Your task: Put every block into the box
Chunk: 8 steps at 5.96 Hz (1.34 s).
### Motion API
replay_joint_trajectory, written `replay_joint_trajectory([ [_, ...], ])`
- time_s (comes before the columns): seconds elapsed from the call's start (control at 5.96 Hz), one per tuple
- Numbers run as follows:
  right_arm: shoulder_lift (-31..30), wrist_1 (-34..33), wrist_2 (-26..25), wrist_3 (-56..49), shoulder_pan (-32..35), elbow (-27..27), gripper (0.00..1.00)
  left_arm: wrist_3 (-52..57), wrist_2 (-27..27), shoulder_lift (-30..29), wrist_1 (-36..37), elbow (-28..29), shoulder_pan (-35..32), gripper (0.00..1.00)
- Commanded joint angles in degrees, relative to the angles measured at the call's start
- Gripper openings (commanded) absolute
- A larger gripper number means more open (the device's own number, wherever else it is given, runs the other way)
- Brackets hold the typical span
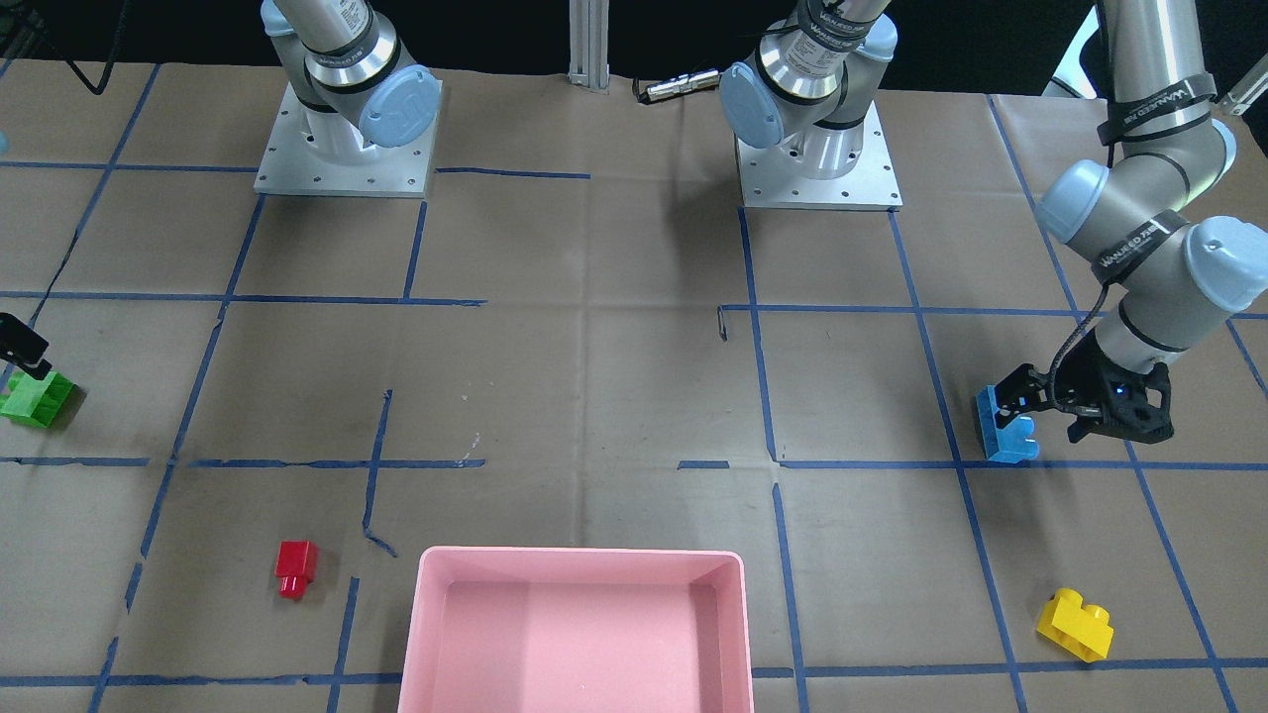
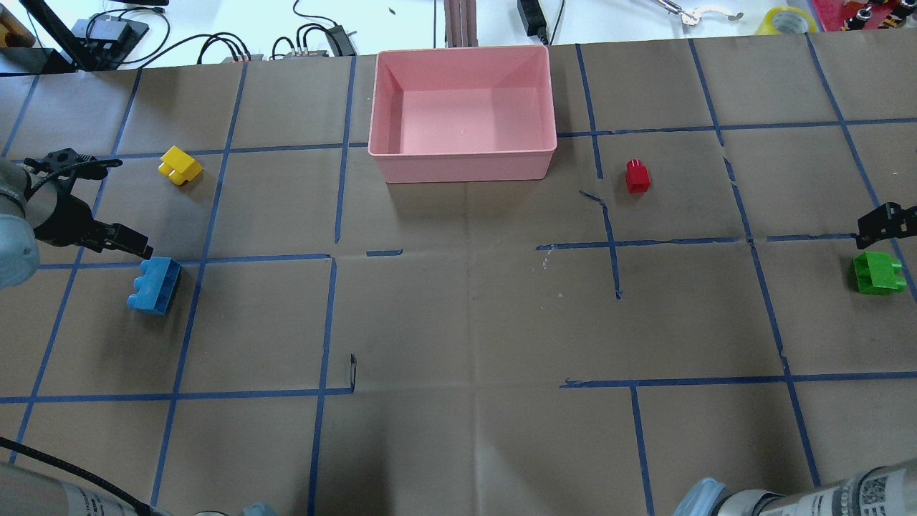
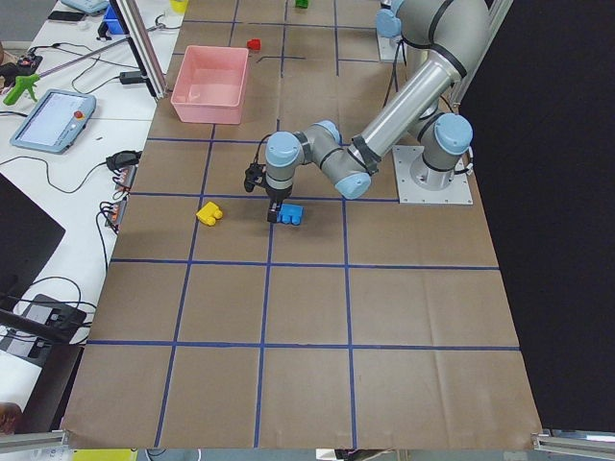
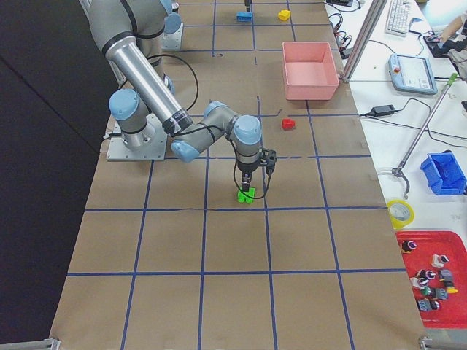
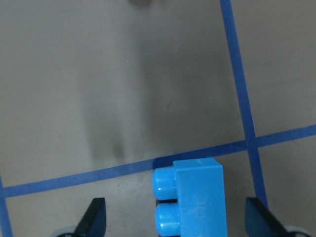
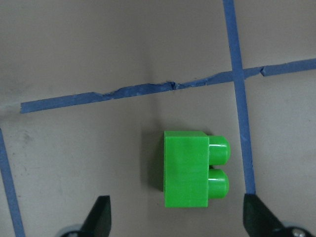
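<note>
My right gripper should next pick up the green brick by its studded block body [image 1: 34, 400], so that it can put the brick into the pink box [image 1: 579, 636].
The blue brick [image 1: 1005, 433] lies at the table's left side. My left gripper [image 5: 177, 222] is open and hovers just above it, one finger on each side; the brick [image 5: 190, 197] shows between the fingertips. The green brick [image 2: 875, 272] lies at the far right. My right gripper [image 6: 178, 217] is open above it, and the brick [image 6: 192, 168] lies between the fingers. The yellow brick [image 2: 179, 165] and the small red brick [image 2: 637, 175] lie loose on the table. The pink box [image 2: 462, 159] stands empty at the far middle.
Both arm bases [image 1: 342, 149] [image 1: 817, 149] stand on the robot's side of the table. Blue tape lines [image 2: 337, 158] grid the brown paper. Cables and power supplies [image 2: 308, 39] lie beyond the far edge behind the box.
</note>
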Motion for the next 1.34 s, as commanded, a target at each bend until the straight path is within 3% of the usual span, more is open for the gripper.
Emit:
replay_joint_trajectory([
  [0.0,5.00,-6.93,0.10,-1.13,-0.63,0.05,0.94,0.57,0.00,0.12,1.60,-2.71,0.07,0.99],
  [0.17,8.35,-9.17,-0.25,-1.13,-0.63,-0.21,0.94,0.58,0.09,0.12,1.68,-3.33,0.24,0.99],
  [0.67,8.56,-9.02,-0.60,-1.04,-0.63,0.05,0.94,1.36,0.09,-1.45,2.81,-2.99,0.42,0.97],
  [1.01,8.29,-8.41,-0.69,-0.96,-0.63,0.05,0.80,2.69,0.09,-2.08,3.70,-3.15,0.42,0.97],
  [1.17,8.29,-8.32,-0.69,-0.52,-0.63,0.14,0.68,2.69,0.00,-2.08,3.70,-3.24,0.34,0.91],
])
